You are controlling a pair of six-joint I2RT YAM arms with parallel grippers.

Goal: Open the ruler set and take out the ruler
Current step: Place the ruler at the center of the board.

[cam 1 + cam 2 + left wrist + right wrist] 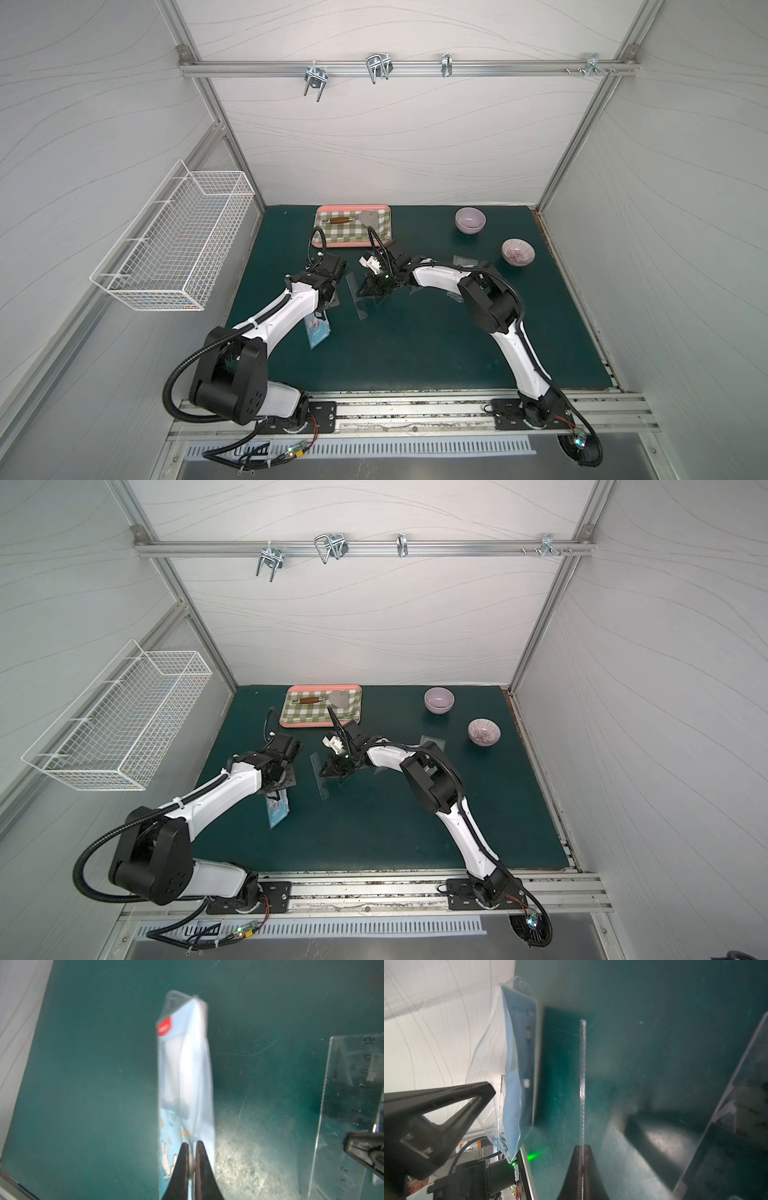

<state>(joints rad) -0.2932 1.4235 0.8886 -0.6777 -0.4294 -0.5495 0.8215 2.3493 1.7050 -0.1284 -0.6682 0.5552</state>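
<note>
The pouch is hanging upright and would drop at an angle if I opened now, so my left gripper should keep holding the pouch and first move it about 5 cm outward and about 4 cm down, then let go.
The ruler set is a light-blue card pouch in clear plastic, and it hangs upright over the green mat in both top views. My left gripper is shut on the pouch's upper edge. The pouch also shows in the right wrist view. A clear ruler stands edge-on between the fingers of my right gripper, which is shut on it. In a top view the ruler sits just right of the pouch, with the right gripper on it. The same ruler shows in the left wrist view.
A pink-rimmed checked tray holding a spatula lies at the back. Two purple bowls stand at the back right. Other clear plastic pieces lie by the right arm. A white wire basket hangs on the left wall.
</note>
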